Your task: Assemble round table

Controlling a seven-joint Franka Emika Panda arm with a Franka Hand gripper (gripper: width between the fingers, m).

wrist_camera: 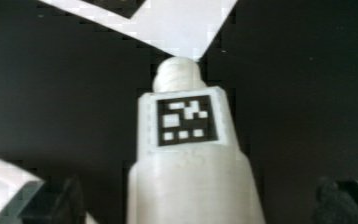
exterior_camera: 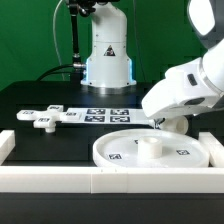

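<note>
I need to close my gripper on the short tagged post now. My fingers reach down on either side of the post, so they would hold it.
The large rimmed round disc [exterior_camera: 150,150] lies flat at the front of the black table, with a raised hub in its middle. The lobed foot piece [exterior_camera: 45,117] lies flat at the exterior view's left. My gripper [exterior_camera: 163,124] is low over the table just behind the disc's far right rim. In the wrist view the short tagged post [wrist_camera: 188,140] lies on the black table between my fingers. My gripper [wrist_camera: 190,205] is open, with dark gaps between the post and each fingertip [wrist_camera: 43,205]. The post shows just under my hand in the exterior view.
The marker board [exterior_camera: 105,113] lies behind the disc. Long white barrier bars [exterior_camera: 110,182] run along the front and both sides. The robot base [exterior_camera: 107,60] stands at the back. A white flat edge [wrist_camera: 176,25] lies just past the post's tapered tip.
</note>
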